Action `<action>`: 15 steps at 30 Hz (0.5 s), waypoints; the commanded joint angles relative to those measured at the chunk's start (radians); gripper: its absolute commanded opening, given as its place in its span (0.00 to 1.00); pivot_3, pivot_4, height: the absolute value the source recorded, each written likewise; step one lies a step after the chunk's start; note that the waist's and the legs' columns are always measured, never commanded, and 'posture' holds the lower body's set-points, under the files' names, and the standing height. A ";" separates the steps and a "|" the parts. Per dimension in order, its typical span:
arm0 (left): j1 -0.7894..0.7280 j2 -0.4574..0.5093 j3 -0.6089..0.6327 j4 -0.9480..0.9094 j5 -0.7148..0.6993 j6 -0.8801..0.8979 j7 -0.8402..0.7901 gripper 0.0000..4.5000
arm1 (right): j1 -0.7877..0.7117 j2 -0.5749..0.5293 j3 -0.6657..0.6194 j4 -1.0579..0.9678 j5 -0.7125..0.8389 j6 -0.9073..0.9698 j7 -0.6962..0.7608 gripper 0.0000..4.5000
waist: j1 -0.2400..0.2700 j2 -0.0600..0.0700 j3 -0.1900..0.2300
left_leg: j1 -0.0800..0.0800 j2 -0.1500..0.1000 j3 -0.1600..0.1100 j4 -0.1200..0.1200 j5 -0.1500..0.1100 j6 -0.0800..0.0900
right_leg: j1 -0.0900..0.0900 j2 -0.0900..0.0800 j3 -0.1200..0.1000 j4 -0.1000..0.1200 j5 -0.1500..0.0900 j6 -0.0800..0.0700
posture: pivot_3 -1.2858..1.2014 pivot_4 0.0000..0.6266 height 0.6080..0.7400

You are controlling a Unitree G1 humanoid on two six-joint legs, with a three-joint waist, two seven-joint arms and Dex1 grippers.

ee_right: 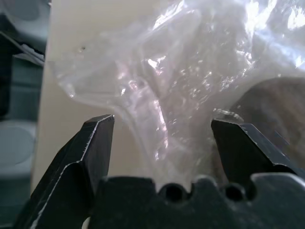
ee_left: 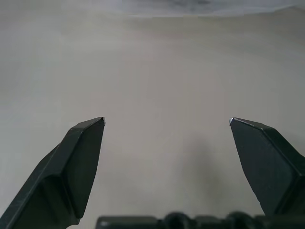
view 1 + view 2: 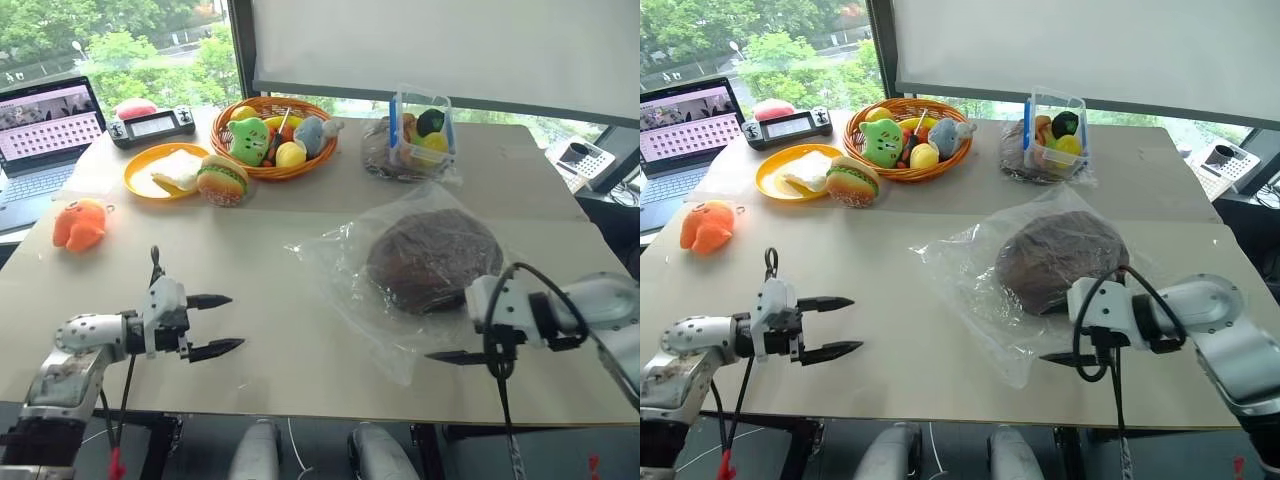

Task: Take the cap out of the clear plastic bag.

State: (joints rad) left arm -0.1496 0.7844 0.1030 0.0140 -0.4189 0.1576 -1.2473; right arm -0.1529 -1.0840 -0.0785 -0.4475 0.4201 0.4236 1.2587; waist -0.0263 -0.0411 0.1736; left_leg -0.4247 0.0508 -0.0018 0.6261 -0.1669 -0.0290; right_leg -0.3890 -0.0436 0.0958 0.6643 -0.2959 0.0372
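The left gripper grabs the clear bag (image 3: 335,262) by its loose film edge (image 3: 325,250) next, since the bag lies slack and wrinkled beside the bulky cap.
The dark-brown cap (image 3: 432,258) lies inside the clear plastic bag (image 3: 335,262), which rests wrinkled on the right half of the table. My right gripper (image 1: 162,119) hovers over the bag's near corner, just in front of the cap, and is open with nothing between its fingers. The right wrist view looks onto glossy bag film (image 1: 157,71) with the cap (image 1: 279,105) off to one side. My left gripper (image 3: 236,321) stands open above bare table at the front left, well apart from the bag, pointing toward it.
At the back are a wicker basket (image 3: 262,171) of plush toys, a toy burger (image 3: 222,180), an orange plate (image 3: 140,178) and a clear box with a blue handle (image 3: 424,135). An orange plush (image 3: 80,225) and a laptop (image 3: 45,130) sit far left.
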 commanded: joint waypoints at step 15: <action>-0.557 -0.192 -0.226 0.618 0.357 -0.633 0.051 1.00 | -0.026 0.529 0.043 -0.339 0.277 0.413 -0.722 0.86 | 0.013 -0.001 0.000 | -0.015 -0.003 -0.003 0.005 0.000 0.000 | -0.009 0.001 -0.001 0.000 0.003 0.004 | 0.52 0.24 1.00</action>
State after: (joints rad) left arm -0.6525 0.6184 -0.1063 0.5600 -0.0993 -0.3776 -1.2140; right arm -0.2056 -0.5648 0.0125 -0.7154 0.6543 0.8226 0.5793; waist -0.0138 -0.0421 0.1734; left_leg -0.4422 0.0479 -0.0049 0.6318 -0.1669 -0.0286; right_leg -0.3999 -0.0432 0.0954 0.6642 -0.2925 0.0421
